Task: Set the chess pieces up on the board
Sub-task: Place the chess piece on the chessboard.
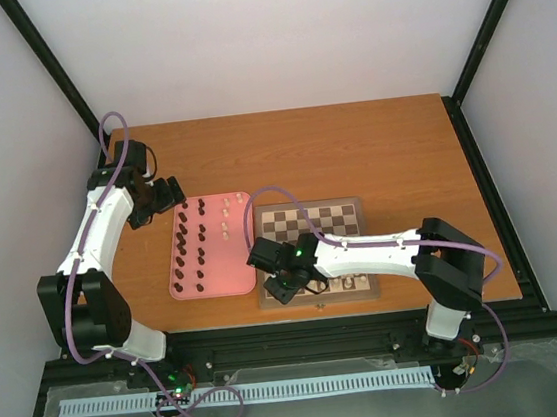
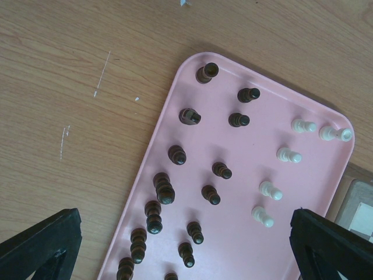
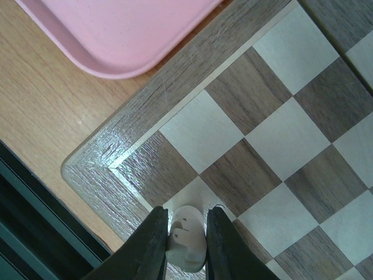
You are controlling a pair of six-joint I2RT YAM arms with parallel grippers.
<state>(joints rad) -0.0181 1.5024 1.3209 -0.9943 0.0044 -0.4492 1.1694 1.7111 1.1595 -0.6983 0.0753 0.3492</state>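
Observation:
The robot's right gripper should open now, because the cream chess piece is upright within a flat light square and would stay standing.
My right gripper [image 3: 186, 233] is shut on a cream chess piece [image 3: 187, 248], held low over a near-corner square of the board [image 3: 116, 160]. From above, that gripper [image 1: 289, 283] sits at the near left corner of the board [image 1: 305, 221]. More cream pieces [image 1: 352, 283] stand along the board's near row. Several dark pieces [image 2: 164, 189] and several cream pieces [image 2: 271, 189] stand on the pink tray [image 2: 239, 233]. My left gripper [image 2: 185, 233] hangs open above the tray, holding nothing; from above it [image 1: 161, 197] is at the tray's far left corner.
The pink tray [image 1: 223, 270] lies just left of the board, almost touching it. The table's near edge and a black rail [image 3: 35, 192] run close in front of the board's corner. Bare wooden tabletop [image 1: 372, 147] stretches beyond the board.

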